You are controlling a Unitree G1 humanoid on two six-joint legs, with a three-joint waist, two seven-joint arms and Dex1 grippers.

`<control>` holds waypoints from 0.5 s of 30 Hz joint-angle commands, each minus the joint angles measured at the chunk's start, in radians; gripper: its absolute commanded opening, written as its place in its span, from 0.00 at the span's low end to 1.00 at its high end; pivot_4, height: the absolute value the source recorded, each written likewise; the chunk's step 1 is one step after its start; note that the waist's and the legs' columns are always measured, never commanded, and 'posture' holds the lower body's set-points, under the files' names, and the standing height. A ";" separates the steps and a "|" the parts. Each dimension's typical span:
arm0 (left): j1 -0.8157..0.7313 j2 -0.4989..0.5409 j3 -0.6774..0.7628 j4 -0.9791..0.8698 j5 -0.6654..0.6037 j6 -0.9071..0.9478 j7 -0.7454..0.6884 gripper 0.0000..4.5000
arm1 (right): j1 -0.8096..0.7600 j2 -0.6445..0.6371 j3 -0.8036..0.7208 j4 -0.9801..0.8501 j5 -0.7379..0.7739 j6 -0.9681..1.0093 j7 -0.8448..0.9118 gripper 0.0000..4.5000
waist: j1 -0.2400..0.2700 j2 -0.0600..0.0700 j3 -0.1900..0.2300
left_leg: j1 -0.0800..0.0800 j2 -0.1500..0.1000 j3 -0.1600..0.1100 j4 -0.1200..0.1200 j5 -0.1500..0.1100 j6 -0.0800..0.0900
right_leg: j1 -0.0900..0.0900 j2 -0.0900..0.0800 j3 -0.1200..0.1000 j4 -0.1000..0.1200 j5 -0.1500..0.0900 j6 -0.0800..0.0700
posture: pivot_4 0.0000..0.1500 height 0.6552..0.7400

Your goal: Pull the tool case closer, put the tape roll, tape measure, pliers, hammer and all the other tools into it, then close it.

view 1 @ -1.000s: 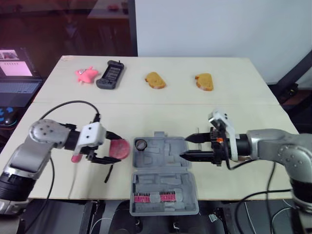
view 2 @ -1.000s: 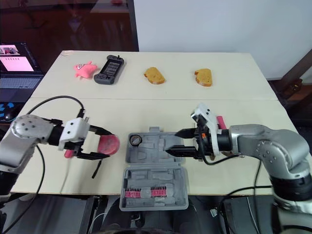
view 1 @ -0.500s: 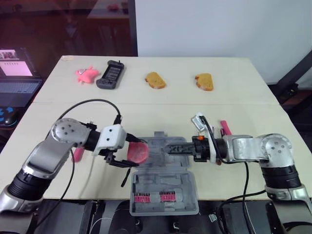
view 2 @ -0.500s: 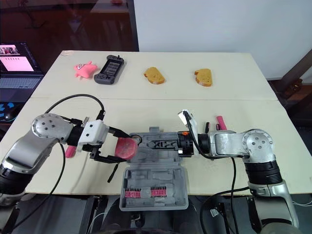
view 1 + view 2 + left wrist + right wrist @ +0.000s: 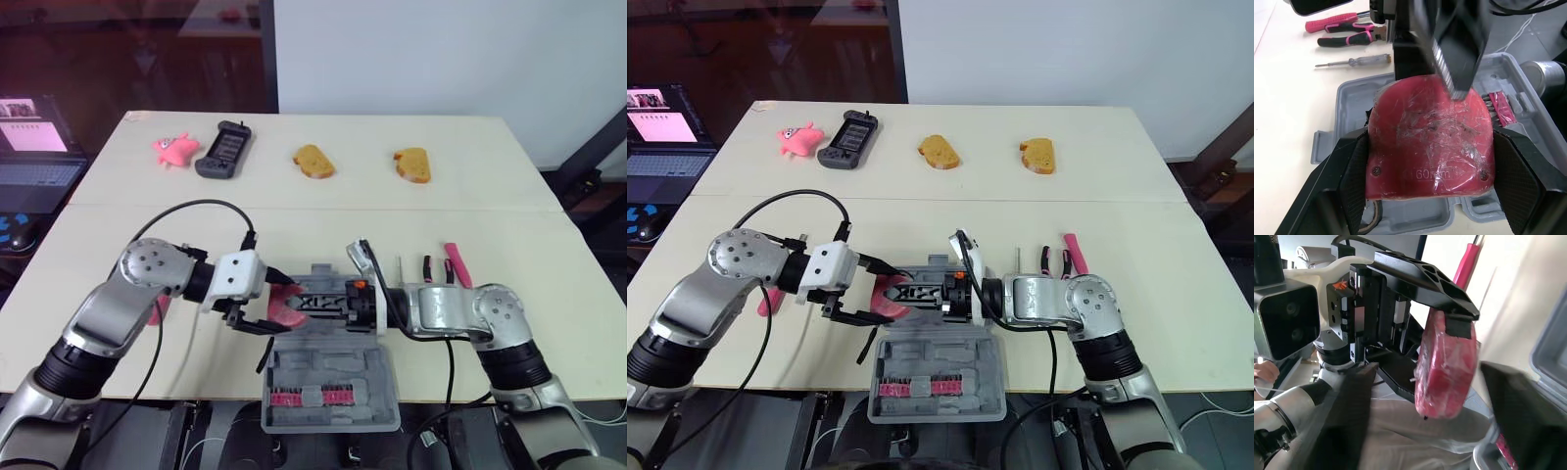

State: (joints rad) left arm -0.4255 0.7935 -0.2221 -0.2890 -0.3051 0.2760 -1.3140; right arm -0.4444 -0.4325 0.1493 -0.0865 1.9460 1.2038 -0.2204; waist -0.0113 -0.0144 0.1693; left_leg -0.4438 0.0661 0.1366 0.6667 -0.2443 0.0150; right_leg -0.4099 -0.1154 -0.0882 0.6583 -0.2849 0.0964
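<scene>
My right gripper grabs the red tape measure by its flat sides next, to set the tape measure (image 5: 1446,367) down on the table to the right of the tool case (image 5: 1555,357).
My left gripper (image 5: 277,306) is shut on a red tape measure (image 5: 1432,142) wrapped in clear film, and holds it over the left end of the open grey tool case (image 5: 333,380). My right gripper (image 5: 312,305) reaches across the case from the right. It is open, with its fingertips right at the tape measure (image 5: 1446,367). On the table right of the case lie a screwdriver (image 5: 399,266), black-handled pliers (image 5: 428,266) and a pink-handled tool (image 5: 457,263). A pink handle (image 5: 157,311) pokes out behind my left arm.
Along the far side of the table lie a pink toy (image 5: 173,150), a black handheld device (image 5: 221,150) and two pieces of bread (image 5: 312,161) (image 5: 411,164). A laptop (image 5: 34,147) sits off the table's left edge. The case's lid overhangs the front edge.
My left gripper has carried the tape measure rightward from beside the case to over its left end. My right arm has stretched leftward across the case to meet it.
</scene>
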 commanded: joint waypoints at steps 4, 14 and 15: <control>-0.016 -0.007 -0.004 -0.014 0.008 -0.016 0.004 0.66 | 0.008 0.039 -0.036 -0.017 0.026 -0.016 -0.021 0.11 | -0.001 0.000 0.000 | 0.000 0.000 0.000 0.000 0.000 0.000 | 0.000 0.000 0.000 0.000 0.000 0.000 | 1.00 0.75; 0.007 0.009 0.058 -0.015 -0.061 0.028 -0.005 1.00 | 0.028 -0.024 -0.112 -0.015 0.026 0.033 0.061 0.11 | 0.000 0.000 0.000 | 0.000 0.000 0.000 0.000 0.000 0.000 | 0.000 0.000 0.000 0.000 0.000 0.000 | 1.00 0.75; 0.016 0.019 0.077 -0.016 -0.084 0.041 -0.012 1.00 | 0.032 -0.064 -0.129 -0.012 0.026 0.054 0.096 0.11 | 0.000 0.000 0.000 | 0.000 0.000 0.000 0.000 0.000 0.000 | 0.000 0.000 0.000 0.000 0.000 0.000 | 1.00 0.75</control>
State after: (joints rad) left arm -0.4219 0.7897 -0.2011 -0.2859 -0.3433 0.3020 -1.3113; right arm -0.4122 -0.4525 0.0787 -0.0687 1.9484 1.2371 -0.1813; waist -0.0114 -0.0140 0.1691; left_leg -0.4439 0.0666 0.1363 0.6667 -0.2444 0.0151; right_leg -0.4098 -0.1155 -0.0881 0.6583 -0.2849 0.0964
